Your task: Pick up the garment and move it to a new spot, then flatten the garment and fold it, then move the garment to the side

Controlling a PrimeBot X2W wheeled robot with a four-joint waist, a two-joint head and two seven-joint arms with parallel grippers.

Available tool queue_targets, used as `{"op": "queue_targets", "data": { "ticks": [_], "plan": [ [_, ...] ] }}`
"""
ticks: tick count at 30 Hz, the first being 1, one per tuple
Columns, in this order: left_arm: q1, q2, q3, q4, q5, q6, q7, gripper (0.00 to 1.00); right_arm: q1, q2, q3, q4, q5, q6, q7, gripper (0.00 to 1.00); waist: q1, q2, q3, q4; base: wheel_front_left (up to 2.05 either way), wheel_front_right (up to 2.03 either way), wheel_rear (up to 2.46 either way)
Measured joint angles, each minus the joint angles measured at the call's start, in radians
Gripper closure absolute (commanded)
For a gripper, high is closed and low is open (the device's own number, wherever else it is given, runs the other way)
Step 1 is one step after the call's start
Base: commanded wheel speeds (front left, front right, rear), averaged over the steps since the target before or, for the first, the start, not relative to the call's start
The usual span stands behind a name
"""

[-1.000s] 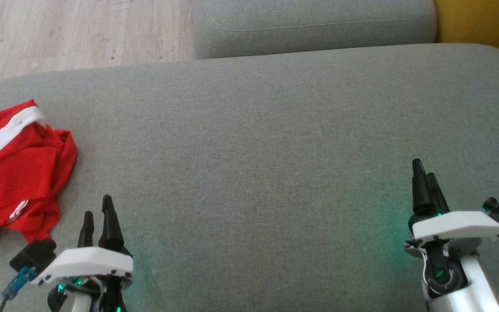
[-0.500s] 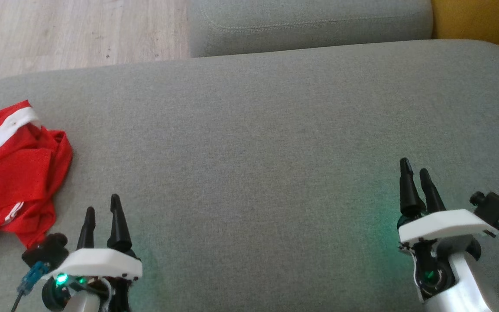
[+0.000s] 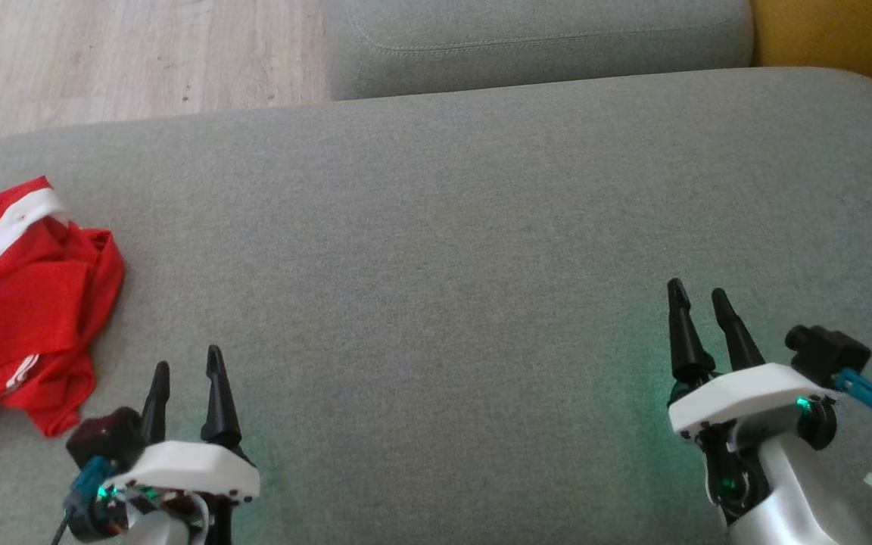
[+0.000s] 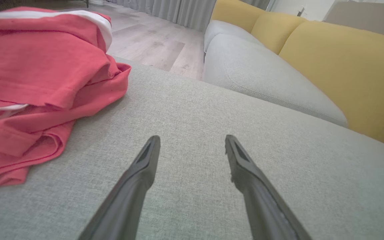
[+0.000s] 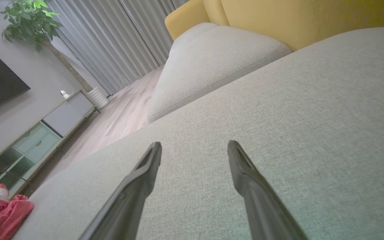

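The left gripper grabs the garment by its white side band [image 3: 7,228] [image 4: 94,20] next, to move the garment to a new spot.
A crumpled red garment [image 3: 23,303] with a white band lies at the far left edge of the grey cushion [image 3: 443,227]. In the left wrist view the garment [image 4: 35,83] rises in folds to the upper left of my fingers. My left gripper [image 3: 188,359] stands open just right of the garment, apart from it, with nothing between its fingers [image 4: 145,160]. My right gripper [image 3: 699,297] is open over bare cushion at the lower right. From the right wrist the garment [image 5: 2,213] is a small red heap at the bottom left, far from that gripper [image 5: 193,146].
A second grey cushion [image 3: 542,38] lies beyond the near one, with a yellow sofa back [image 4: 338,66] on the right. Wooden floor [image 3: 126,53] shows past the cushion's far left edge. A TV cabinet [image 5: 42,133] and a plant [image 5: 28,20] stand across the room.
Both grippers have turned and drifted: the left one slightly right and lower, the right one left. The head camera has shifted a little. The garment lies as before.
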Motion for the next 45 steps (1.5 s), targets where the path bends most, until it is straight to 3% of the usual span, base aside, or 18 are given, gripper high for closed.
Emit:
{"op": "queue_targets", "data": {
  "ticks": [29, 37, 45],
  "plan": [
    [0.026, 0.0, 0.01, 0.045, 0.328, 0.074, -0.079, 0.0, 0.0, 0.015, -0.037, 0.063, -0.391, 0.0, -0.081, 0.0, -0.0002, 0.0, -0.043, -0.008, 0.0, 0.0, 0.0],
    [0.033, -0.002, 0.035, 0.045, 0.414, 0.087, -0.101, 0.0, 0.0, 0.015, -0.041, 0.07, -0.457, 0.0, -0.103, 0.0, -0.0001, 0.0, -0.042, -0.006, 0.0, 0.0, 0.0],
    [0.033, -0.009, 0.048, 0.047, 0.423, 0.081, -0.101, 0.0, 0.0, 0.015, -0.049, 0.08, -0.46, 0.0, -0.103, 0.0, -0.0001, 0.0, -0.031, 0.02, 0.0, 0.0, 0.0]
  ]
}}
